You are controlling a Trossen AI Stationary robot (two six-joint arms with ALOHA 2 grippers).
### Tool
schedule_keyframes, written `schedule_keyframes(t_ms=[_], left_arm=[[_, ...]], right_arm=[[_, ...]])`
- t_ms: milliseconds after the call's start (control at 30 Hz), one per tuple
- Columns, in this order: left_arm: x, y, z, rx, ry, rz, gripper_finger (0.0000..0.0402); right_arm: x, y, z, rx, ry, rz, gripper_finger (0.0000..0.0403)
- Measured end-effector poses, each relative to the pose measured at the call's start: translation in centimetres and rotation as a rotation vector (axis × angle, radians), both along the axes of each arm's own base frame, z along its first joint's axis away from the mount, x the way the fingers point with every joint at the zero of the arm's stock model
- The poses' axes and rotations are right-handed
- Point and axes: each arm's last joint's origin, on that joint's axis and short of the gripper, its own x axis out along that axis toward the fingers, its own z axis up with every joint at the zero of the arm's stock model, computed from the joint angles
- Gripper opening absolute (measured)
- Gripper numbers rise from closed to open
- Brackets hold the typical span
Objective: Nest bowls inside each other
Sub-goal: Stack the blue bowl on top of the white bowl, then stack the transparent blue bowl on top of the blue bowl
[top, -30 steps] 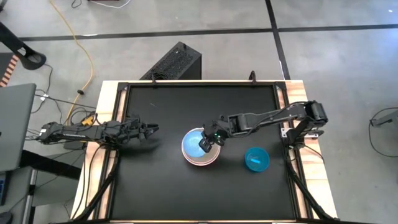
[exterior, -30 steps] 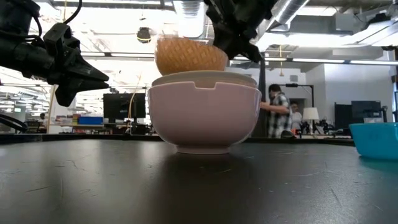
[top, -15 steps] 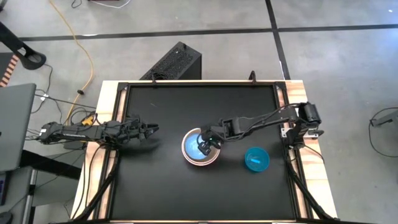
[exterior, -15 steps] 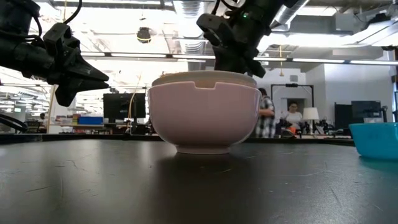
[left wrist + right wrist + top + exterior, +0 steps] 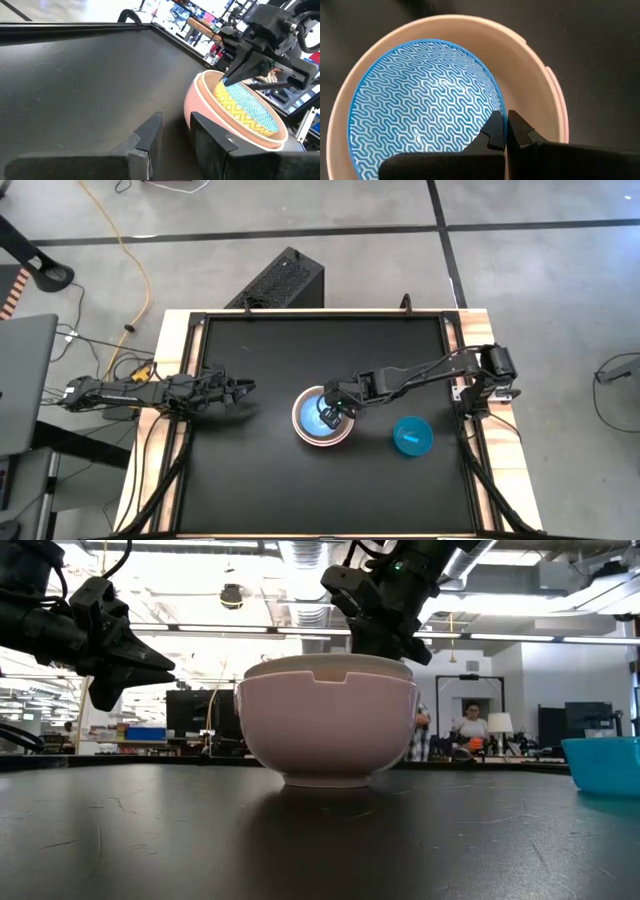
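My right gripper should open now. The small bowl's blue rim is completely inside the pale bowl's rim, so the small bowl would stay there.
A stack of bowls stands at the table's middle. The outer one is a large pink bowl (image 5: 322,442) (image 5: 328,730), with a pale bowl (image 5: 530,75) inside it. Inside that is a small bowl (image 5: 420,105), blue-patterned within and yellow-patterned outside (image 5: 235,107). My right gripper (image 5: 328,412) (image 5: 505,131) is shut on this small bowl. A bright cyan-blue bowl (image 5: 412,436) (image 5: 605,765) stands on its base to the right of the stack. My left gripper (image 5: 245,388) (image 5: 177,132) hovers left of the stack, its fingers slightly apart and holding nothing. My right gripper pinches the patterned bowl's rim (image 5: 501,111) on its right-hand side, one finger inside the bowl and one outside. The fingers slant down from the table's right. The bowl sits low inside the pale bowl. I cannot tell whether its bottom rests there.
The black tabletop (image 5: 250,480) has a raised frame round it. People and benches show in the room beyond, in the low view. There is open table on the near side and at the far left.
My right gripper has gone down and tipped steeper, staying shut. It carried the patterned bowl from above the stack's rim down into the pale bowl. In the low view the patterned bowl has sunk out of sight behind the pink wall.
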Motion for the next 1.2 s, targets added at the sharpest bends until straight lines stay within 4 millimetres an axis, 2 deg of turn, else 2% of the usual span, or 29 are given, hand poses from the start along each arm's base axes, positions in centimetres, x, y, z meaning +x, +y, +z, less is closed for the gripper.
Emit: schedule_keyframes(t_ms=[133,500,600,800,933,1200], left_arm=[[0.0,0.0,0.0,0.0,0.0,0.0,0.0088],[0.0,0.0,0.0,0.0,0.0,0.0,0.0088],[0.0,0.0,0.0,0.0,0.0,0.0,0.0088],[0.0,0.0,0.0,0.0,0.0,0.0,0.0088],[0.0,0.0,0.0,0.0,0.0,0.0,0.0088],[0.0,0.0,0.0,0.028,0.01,-0.003,0.0088]], right_arm=[[0.0,0.0,0.0,-0.012,-0.005,-0.012,0.0013],[0.0,0.0,0.2,-0.016,0.0,0.01,0.0099],[0.3,0.1,1.0,-0.015,-0.017,0.037,0.0113],[0.4,0.4,4.0,-0.049,0.001,0.094,0.0126],[-0.5,1.3,5.1,-0.056,0.102,0.159,0.0127],[-4.5,3.7,4.3,-0.049,0.424,0.15,0.0127]])
